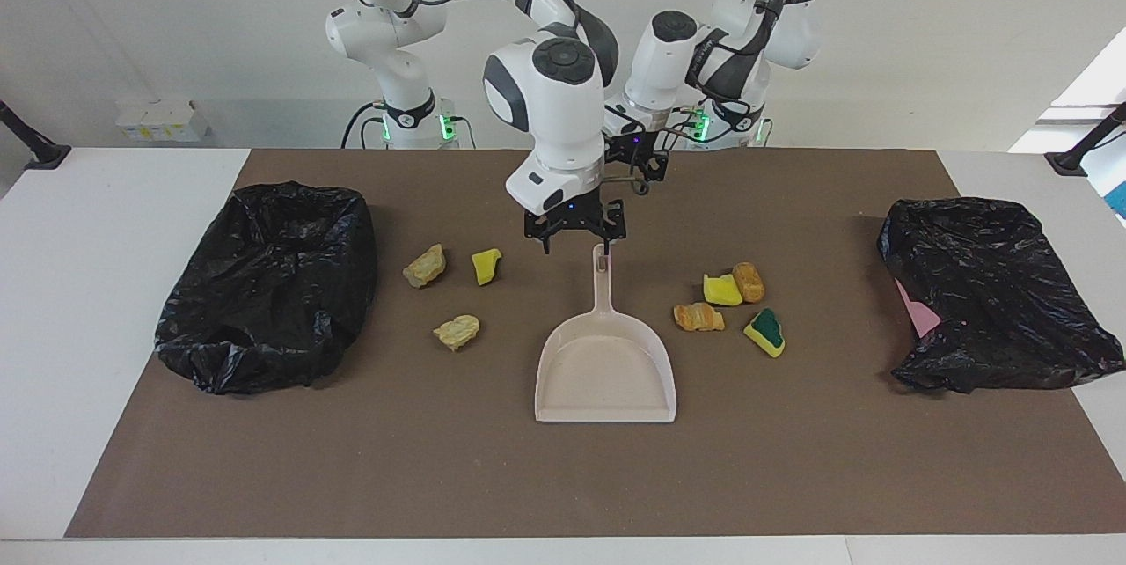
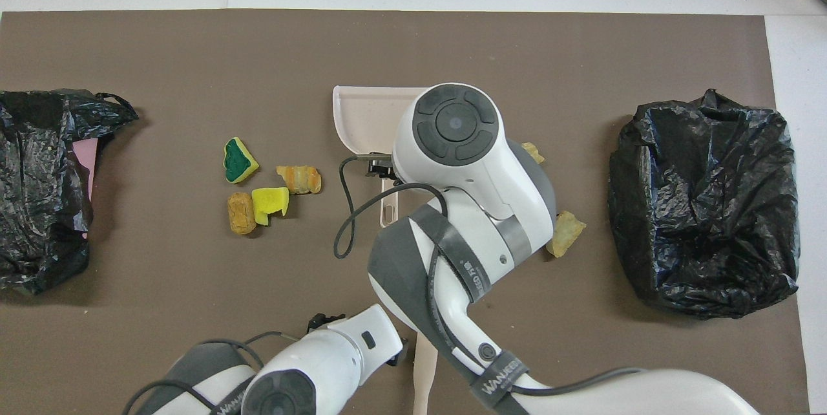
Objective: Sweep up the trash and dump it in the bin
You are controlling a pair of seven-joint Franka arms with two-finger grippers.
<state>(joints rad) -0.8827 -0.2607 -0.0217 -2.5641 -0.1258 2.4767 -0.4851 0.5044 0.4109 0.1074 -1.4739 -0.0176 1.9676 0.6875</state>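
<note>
My right gripper needs to take hold of the beige dustpan by its narrow handle [image 2: 389, 211] next, because the dustpan's broad pan is wider than my fingers can span.
A pale dustpan [image 1: 607, 367] lies mid-mat, its handle [image 1: 602, 270] pointing toward the robots; it also shows in the overhead view [image 2: 365, 119]. My right gripper [image 1: 577, 241] hangs open just over the handle's end. Trash chunks lie on both sides. Toward the right arm's end are two tan ones [image 1: 425, 266] [image 1: 457, 332] and a yellow one [image 1: 486, 266]. Toward the left arm's end are a yellow one [image 1: 721, 289], two orange-brown ones [image 1: 749, 281] [image 1: 698, 317] and a green-faced one [image 1: 765, 332] [image 2: 239, 159]. My left gripper [image 1: 648, 171] waits near the robots, partly hidden.
A black-bagged bin [image 1: 273, 283] stands at the right arm's end of the brown mat, and another [image 1: 994, 292] at the left arm's end shows some pink. A pale stick [image 2: 423, 370] shows beside the left gripper in the overhead view.
</note>
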